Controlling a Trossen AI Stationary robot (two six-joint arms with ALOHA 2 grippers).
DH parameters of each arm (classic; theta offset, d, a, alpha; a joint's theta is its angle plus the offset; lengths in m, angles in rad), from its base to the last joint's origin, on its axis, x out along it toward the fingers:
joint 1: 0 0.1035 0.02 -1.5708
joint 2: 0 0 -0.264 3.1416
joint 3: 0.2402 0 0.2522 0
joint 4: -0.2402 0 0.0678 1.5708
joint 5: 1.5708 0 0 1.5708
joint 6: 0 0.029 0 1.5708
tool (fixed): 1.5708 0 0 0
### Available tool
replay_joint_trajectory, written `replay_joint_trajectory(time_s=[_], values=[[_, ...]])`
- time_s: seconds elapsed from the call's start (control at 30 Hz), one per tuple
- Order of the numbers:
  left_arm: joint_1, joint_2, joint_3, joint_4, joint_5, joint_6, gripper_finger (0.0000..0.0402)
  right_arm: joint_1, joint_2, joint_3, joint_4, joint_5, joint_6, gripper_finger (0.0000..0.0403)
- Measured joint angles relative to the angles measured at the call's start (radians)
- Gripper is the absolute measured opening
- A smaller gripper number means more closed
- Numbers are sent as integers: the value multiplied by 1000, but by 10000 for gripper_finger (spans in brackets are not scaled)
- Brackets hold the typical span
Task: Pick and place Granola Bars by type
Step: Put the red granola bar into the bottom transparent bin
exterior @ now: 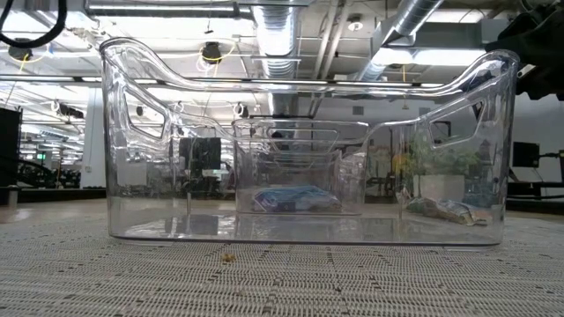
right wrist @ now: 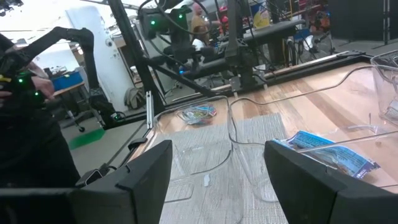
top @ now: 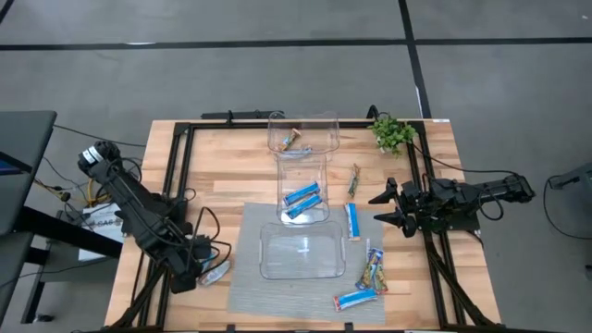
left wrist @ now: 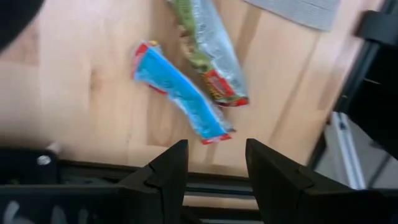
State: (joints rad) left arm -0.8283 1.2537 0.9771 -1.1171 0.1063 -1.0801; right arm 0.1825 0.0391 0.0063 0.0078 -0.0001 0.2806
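The blue bar needs to go in the clear bin on the mat, so my left gripper should next grab it around its middle.
My left gripper hovers open over the table's front left corner, just above a blue bar and a multicoloured bar lying side by side on the wood; nothing sits between its fingers. My right gripper stands open at the right side, nothing in it, facing a loose blue bar. Other loose Granola Bars lie on the right: a slim dark-green one, a blue one, a multicoloured one and another blue one. The middle bin holds blue bars.
Three clear bins stand in a row down the middle: the far one holds two bars, the near one on the grey mat holds nothing. A small green plant stands at the back right. Black frame rails run along both table sides.
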Motion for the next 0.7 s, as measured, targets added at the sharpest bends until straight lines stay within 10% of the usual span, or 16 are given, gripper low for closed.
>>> replay_joint_trajectory(time_s=[0.7], values=[[-98,82,0,-82,-109,-471,153,0,0,0,0,0,0,249]])
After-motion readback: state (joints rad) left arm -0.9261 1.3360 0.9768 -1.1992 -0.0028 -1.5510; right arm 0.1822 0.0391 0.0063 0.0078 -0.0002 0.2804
